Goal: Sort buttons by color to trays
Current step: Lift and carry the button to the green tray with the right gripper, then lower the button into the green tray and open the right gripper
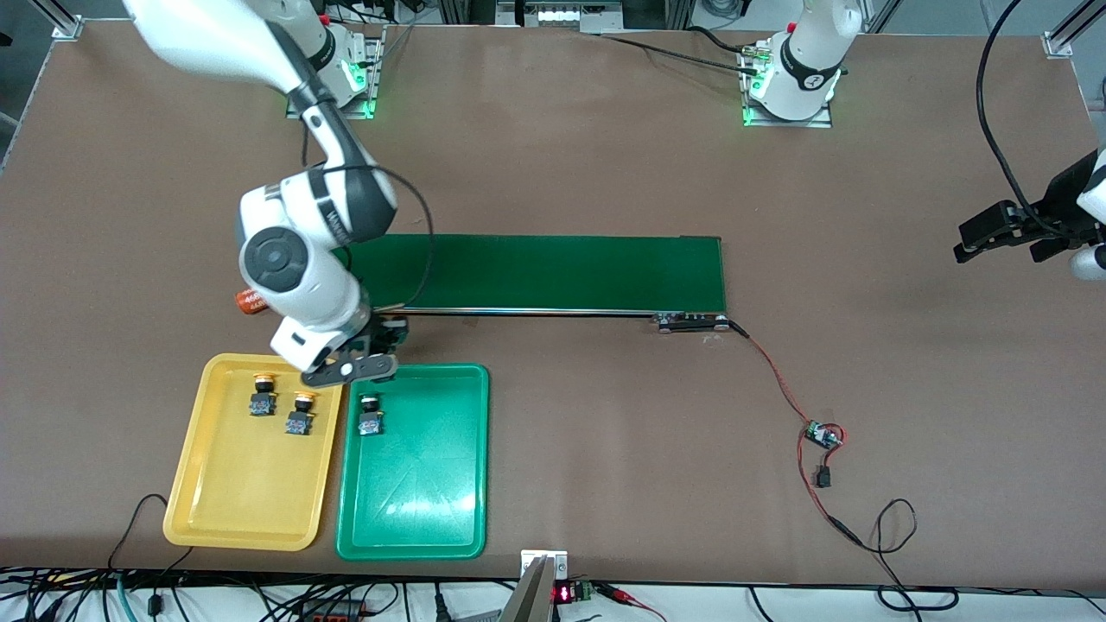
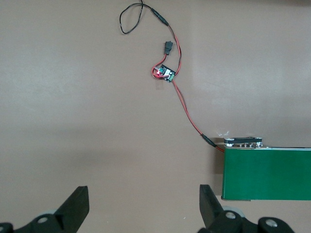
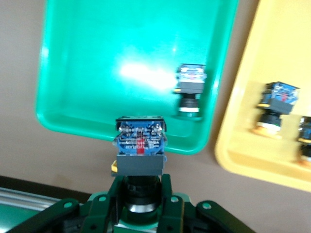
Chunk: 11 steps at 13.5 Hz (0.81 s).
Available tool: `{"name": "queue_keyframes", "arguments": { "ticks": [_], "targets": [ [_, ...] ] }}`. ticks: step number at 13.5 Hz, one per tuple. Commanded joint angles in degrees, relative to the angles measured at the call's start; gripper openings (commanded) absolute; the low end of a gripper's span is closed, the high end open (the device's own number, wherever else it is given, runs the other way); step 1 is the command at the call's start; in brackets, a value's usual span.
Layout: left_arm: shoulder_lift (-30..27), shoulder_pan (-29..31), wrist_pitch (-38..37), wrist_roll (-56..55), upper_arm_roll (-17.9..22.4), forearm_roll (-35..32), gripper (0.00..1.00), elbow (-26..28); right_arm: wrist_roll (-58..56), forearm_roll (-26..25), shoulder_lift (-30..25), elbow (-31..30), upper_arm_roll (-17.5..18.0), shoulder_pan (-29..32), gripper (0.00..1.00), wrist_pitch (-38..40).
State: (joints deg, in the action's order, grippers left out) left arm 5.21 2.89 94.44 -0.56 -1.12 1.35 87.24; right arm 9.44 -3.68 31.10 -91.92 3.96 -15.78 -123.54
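I need to lower the held button [image 3: 141, 145] before I open my right gripper. The button is still high above the green tray's rim [image 3: 85, 136] in the right wrist view.
My right gripper [image 3: 140, 194] is shut on a button [image 3: 139, 145] with a black body and dark cap, held just above the green tray's [image 3: 97, 73] rim that faces the belt. In the front view this gripper [image 1: 383, 339] hides the held button. A green-capped button [image 1: 371, 415] [image 3: 190, 92] lies in the green tray [image 1: 415, 510]. Two yellow-capped buttons [image 1: 263, 393] [image 1: 301, 413] lie in the yellow tray [image 1: 233, 501] [image 3: 262, 58] alongside. My left gripper [image 1: 961, 242] [image 2: 143, 194] waits open and empty over bare table at the left arm's end.
A long dark green conveyor belt [image 1: 553, 272] [image 2: 267, 172] runs across the table's middle. An orange cylinder [image 1: 249, 301] lies by the belt's end under the right arm. A red wire with a small circuit board [image 1: 821, 434] [image 2: 165, 74] trails from the belt's other end.
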Motion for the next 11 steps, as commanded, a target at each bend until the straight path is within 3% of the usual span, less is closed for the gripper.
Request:
{"name": "queue_keyframes", "arguments": {
  "ticks": [1, 7, 11],
  "targets": [
    [-0.1, 0.5, 2.1, 0.6, 0.1, 0.5, 1.00, 0.7, -2.1, -0.1, 3.8, 2.8, 0.9, 1.5, 0.06, -2.7],
    [-0.2, 0.5, 0.7, 1.1, 0.0, 0.2, 1.00, 0.7, -1.9, -0.3, 11.7, 7.4, 1.0, 1.0, 0.07, -9.7],
    [0.5, 0.6, 0.7, 1.1, 0.2, 0.2, 1.00, 0.8, -1.7, -0.7, 14.1, 7.5, 0.9, -0.6, 0.07, -13.6]
  ]
}}
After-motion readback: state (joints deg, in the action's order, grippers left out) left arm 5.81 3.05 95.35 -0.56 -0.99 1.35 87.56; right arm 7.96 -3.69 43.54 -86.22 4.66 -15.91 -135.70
